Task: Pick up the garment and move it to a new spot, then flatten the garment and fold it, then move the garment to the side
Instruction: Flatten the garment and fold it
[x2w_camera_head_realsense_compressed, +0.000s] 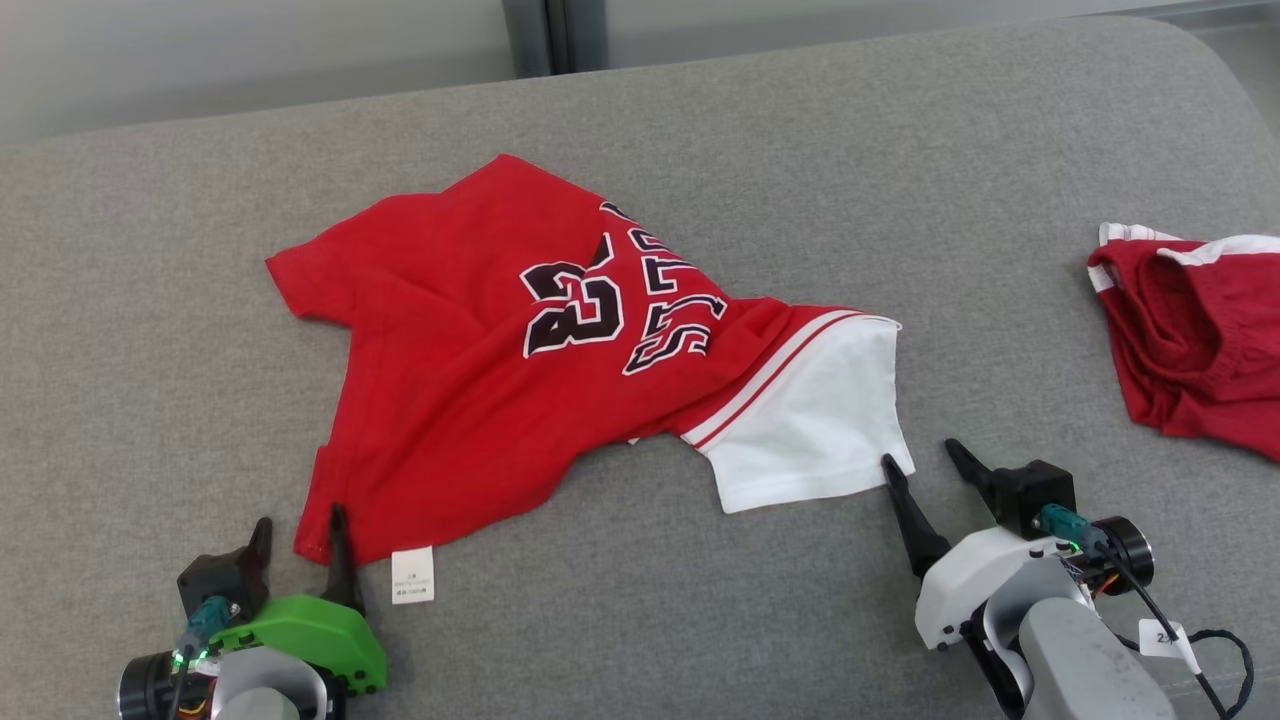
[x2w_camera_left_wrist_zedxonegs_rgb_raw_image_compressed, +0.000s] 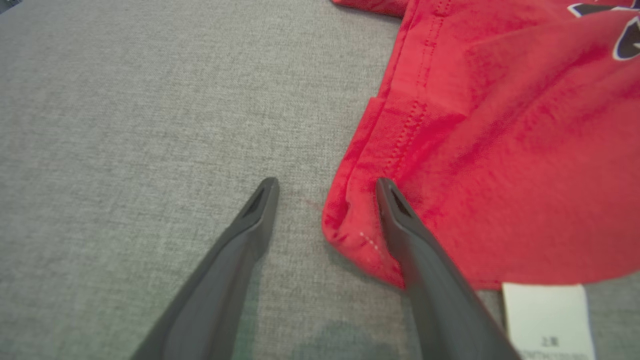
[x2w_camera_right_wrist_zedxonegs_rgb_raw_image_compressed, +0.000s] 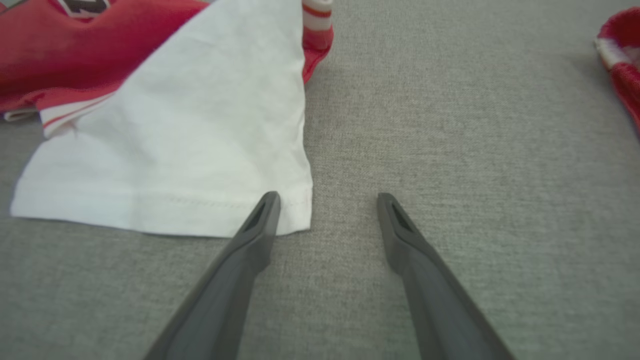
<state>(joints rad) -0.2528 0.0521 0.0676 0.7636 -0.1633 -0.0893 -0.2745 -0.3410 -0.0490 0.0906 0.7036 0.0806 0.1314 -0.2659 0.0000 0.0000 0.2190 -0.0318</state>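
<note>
Next, my left gripper grabs the jersey by its red hem corner (x2w_camera_head_realsense_compressed: 317, 542) (x2w_camera_left_wrist_zedxonegs_rgb_raw_image_compressed: 355, 231). A fold stands up there while the cloth beside that fold lies flat.
The garment (x2w_camera_head_realsense_compressed: 480, 390) is a red jersey with black number 23 and a white sleeve (x2w_camera_head_realsense_compressed: 810, 420), lying rumpled on the grey cushion. My left gripper (x2w_camera_head_realsense_compressed: 300, 525) stands open at its near left hem corner (x2w_camera_left_wrist_zedxonegs_rgb_raw_image_compressed: 350, 225); the right finger lies over the red cloth, the left finger over bare cushion. My right gripper (x2w_camera_head_realsense_compressed: 925, 460) stands open at the white sleeve's near right corner (x2w_camera_right_wrist_zedxonegs_rgb_raw_image_compressed: 295, 215), its left finger over the hem, its right finger over bare cushion. A white care label (x2w_camera_head_realsense_compressed: 412, 574) sticks out from the hem.
A second red piece of clothing with white trim (x2w_camera_head_realsense_compressed: 1190, 340) lies bunched at the cushion's right side. The grey cushion (x2w_camera_head_realsense_compressed: 700, 620) spreads wide around the jersey; its back edge (x2w_camera_head_realsense_compressed: 300, 110) meets a pale wall.
</note>
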